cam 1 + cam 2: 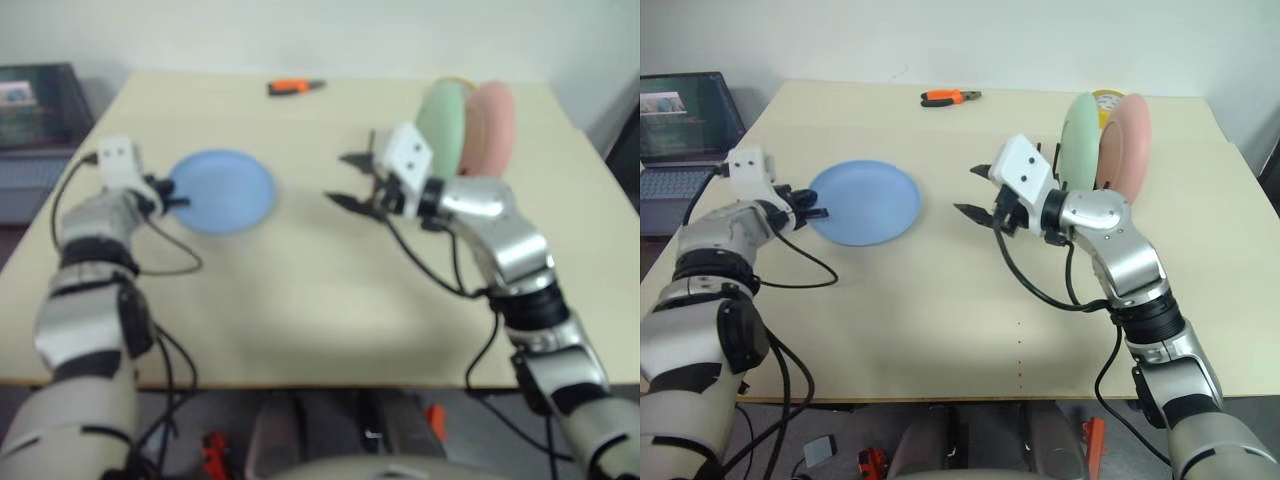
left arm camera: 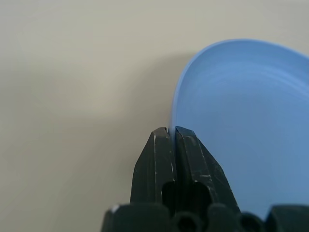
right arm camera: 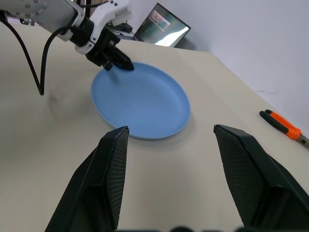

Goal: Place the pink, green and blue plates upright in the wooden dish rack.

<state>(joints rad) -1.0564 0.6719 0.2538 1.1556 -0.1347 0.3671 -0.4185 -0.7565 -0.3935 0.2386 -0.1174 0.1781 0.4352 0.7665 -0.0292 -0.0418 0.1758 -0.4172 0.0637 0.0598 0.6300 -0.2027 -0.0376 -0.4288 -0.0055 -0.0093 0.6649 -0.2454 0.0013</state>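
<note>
I should pinch the blue plate by its thin rim (image 1: pixel 273 194) (image 3: pixel 169 134) with my right gripper next. The broad side of the blue plate is wider than the open fingers of my right gripper.
The blue plate (image 1: pixel 865 203) lies on the left part of the table. My left gripper (image 1: pixel 818 212) is shut on its left rim. In the left wrist view the two fingers (image 2: pixel 154 159) pinch the thin blue edge (image 2: pixel 172 116). My right gripper (image 1: pixel 968 190) hangs open over the table's middle, pointing toward the blue plate (image 3: pixel 140 99) and apart from it, with nothing between its fingers. The green plate (image 1: pixel 1080 135) and the pink plate (image 1: pixel 1128 140) stand upright side by side at the back right. The dish rack under them is hidden behind my right arm.
Orange-handled pliers (image 1: pixel 948 97) lie near the table's far edge. A yellow tape roll (image 1: pixel 1102 98) peeks out behind the upright plates. An open laptop (image 1: pixel 685 115) sits off the table's left side. Bare tabletop (image 1: pixel 940 300) stretches between the blue plate and the front edge.
</note>
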